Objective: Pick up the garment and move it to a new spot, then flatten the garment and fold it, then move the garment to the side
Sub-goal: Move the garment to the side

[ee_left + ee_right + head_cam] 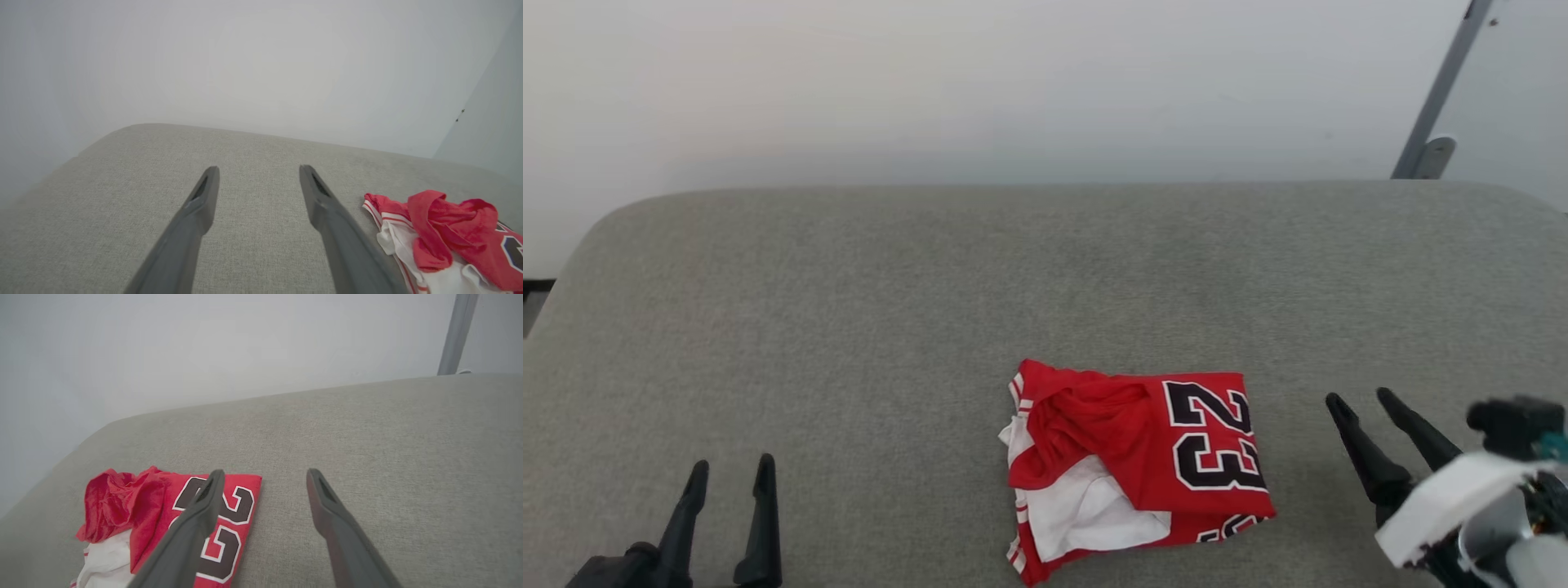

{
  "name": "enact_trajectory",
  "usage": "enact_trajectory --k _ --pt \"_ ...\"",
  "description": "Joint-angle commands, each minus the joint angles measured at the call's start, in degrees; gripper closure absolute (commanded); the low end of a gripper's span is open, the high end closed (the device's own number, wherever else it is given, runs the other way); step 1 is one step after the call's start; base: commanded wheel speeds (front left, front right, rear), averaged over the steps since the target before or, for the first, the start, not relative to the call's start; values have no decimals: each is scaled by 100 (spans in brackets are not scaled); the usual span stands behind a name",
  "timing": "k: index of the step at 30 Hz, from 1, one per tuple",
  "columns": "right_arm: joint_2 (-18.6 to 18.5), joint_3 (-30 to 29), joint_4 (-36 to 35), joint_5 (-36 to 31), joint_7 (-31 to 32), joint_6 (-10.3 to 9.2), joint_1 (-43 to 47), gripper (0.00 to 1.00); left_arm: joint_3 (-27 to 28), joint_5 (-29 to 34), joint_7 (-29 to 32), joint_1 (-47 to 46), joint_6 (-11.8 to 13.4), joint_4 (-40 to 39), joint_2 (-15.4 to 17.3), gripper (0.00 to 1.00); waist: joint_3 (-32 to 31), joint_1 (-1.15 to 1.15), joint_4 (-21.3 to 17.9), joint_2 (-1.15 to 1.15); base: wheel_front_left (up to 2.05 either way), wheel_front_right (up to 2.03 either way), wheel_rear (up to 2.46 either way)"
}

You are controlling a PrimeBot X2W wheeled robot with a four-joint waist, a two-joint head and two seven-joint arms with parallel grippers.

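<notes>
My right gripper needs to grab the garment next by its folded edge (1258, 441) beside the number, because the wide red bundle (1135, 461) is lying slack on the cushion.
The garment (1143, 465) lies folded into a rough rectangle on the grey cushion near its front edge, red with the number 23 facing up and white sleeve cloth at its lower left. My left gripper (731, 472) stands open at the lower left, well apart from it, with nothing between its fingers. My right gripper (1364, 402) is open just to the right of the garment, not touching it. The garment (441, 241) sits to the right of the fingers in the left wrist view, and the garment (155, 510) lies partly behind the left finger in the right wrist view.
The grey fabric cushion (931, 286) spans the whole width, with a pale wall behind it. A grey metal post (1437, 98) rises at the back right.
</notes>
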Motion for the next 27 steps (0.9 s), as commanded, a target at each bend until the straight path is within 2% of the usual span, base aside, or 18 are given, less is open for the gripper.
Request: enact_trajectory --k 1,8,15,21,27 --pt "-68 84 43 173 274 0 -161 0 -21 -35 -27 -90 -20 -1 10 0 83 0 81 0 0 0 0" --pt "-424 483 160 639 1598 0 -757 0 -144 -67 -27 -299 -20 44 -52 0 445 0 330 0 0 0 0" --pt "-589 759 386 845 2947 0 -1187 0 -265 -124 -27 -551 -20 121 -123 0 784 0 565 0 0 0 0" --pt "-539 1043 577 738 3844 0 -1480 0 -334 -167 -27 -743 -20 160 -158 0 1024 0 728 0 0 0 0" --pt "-300 1348 996 610 4377 0 -1623 0 -391 -189 -27 -898 -20 217 -182 0 1197 0 830 0 0 0 0"
